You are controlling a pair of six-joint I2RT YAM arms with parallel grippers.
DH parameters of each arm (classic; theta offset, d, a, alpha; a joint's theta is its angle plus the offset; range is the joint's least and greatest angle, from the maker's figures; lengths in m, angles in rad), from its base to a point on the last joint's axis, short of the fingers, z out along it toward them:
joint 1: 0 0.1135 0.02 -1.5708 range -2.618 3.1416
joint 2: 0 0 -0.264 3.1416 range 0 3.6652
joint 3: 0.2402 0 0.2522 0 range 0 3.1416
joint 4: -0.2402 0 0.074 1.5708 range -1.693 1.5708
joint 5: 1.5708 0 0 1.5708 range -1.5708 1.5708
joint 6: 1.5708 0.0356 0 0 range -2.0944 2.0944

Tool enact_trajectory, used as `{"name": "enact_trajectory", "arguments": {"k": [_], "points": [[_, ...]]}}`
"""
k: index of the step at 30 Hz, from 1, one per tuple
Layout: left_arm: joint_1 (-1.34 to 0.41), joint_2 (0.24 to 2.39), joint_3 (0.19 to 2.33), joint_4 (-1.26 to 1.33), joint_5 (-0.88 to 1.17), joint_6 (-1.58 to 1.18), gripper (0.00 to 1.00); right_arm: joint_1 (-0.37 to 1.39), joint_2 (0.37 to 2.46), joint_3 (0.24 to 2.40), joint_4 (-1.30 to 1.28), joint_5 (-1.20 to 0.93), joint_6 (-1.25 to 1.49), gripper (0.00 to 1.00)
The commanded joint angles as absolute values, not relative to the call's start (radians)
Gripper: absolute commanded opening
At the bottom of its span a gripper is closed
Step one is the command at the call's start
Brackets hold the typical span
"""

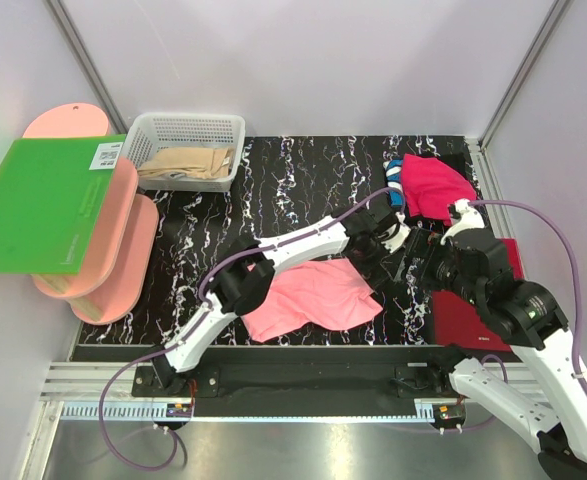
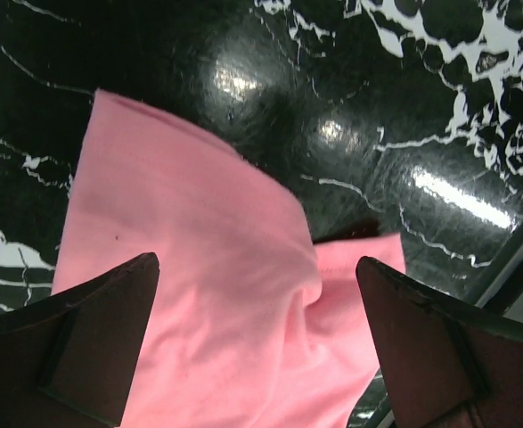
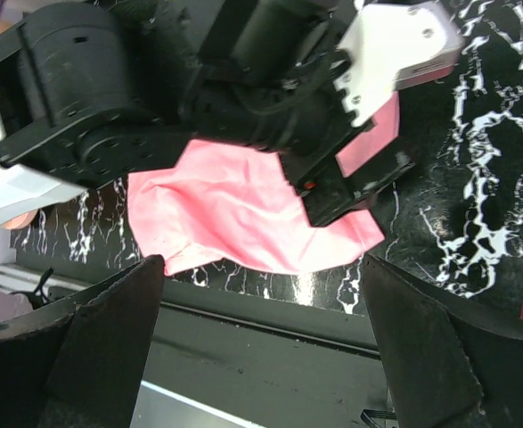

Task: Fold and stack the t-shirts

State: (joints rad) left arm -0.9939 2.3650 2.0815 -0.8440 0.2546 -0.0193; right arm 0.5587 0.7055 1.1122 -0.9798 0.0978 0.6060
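The fold [image 1: 366, 284] [image 2: 284, 287] lies between my left gripper's fingers, still above the smooth, undented cloth, so it is too early to close. My left gripper lowers first, then closes.
The salmon-pink t-shirt [image 1: 313, 298] lies crumpled and partly folded on the black marble table near the front. My left gripper [image 1: 375, 258] hovers over its right edge; in the left wrist view [image 2: 257, 343] it is open, with the pink cloth [image 2: 216, 267] below and between the fingers, nothing held. My right gripper [image 1: 420, 268] is close to the right of the left one, open and empty [image 3: 261, 348], looking at the left arm [image 3: 199, 98] and the pink shirt [image 3: 234, 218]. The magenta t-shirt [image 1: 436, 186] lies at the back right on top of the blue one [image 1: 397, 196].
A dark-red board [image 1: 478, 315] lies at the front right under my right arm. A white basket [image 1: 188, 132] with beige cloth stands at the back left. A green board [image 1: 43, 205] rests on pink boards [image 1: 123, 250] at the left. The table's front rail [image 3: 270, 312] is in the lower part of the right wrist view.
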Motion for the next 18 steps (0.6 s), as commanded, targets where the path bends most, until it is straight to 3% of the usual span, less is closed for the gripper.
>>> {"name": "enact_trajectory", "arguments": {"k": [1, 7, 8, 10, 11, 13, 18], "points": [[-0.985, 2.417, 2.171, -0.839, 0.219, -0.058, 0.99, 0.566, 0.706, 1.104, -0.917, 0.051, 0.588, 1.00], [-0.985, 2.470, 2.194, -0.839, 0.184, -0.046, 0.96, 0.566, 0.686, 1.111, -0.919, 0.043, 0.592, 1.00], [-0.985, 2.477, 2.194, -0.839, 0.184, -0.038, 0.80, 0.566, 0.686, 1.118, -0.920, 0.043, 0.594, 1.00], [-0.985, 2.480, 2.186, -0.838, 0.181, -0.031, 0.58, 0.566, 0.681, 1.126, -0.922, 0.043, 0.594, 1.00], [-0.985, 2.479, 2.184, -0.839, 0.175, -0.028, 0.27, 0.566, 0.681, 1.130, -0.922, 0.044, 0.592, 1.00], [-0.983, 2.462, 2.169, -0.839, 0.158, -0.020, 0.02, 0.566, 0.683, 1.135, -0.927, 0.051, 0.588, 1.00], [-0.956, 2.310, 2.103, -0.844, 0.107, -0.008, 0.00, 0.566, 0.680, 1.129, -0.925, 0.063, 0.581, 0.99]]}}
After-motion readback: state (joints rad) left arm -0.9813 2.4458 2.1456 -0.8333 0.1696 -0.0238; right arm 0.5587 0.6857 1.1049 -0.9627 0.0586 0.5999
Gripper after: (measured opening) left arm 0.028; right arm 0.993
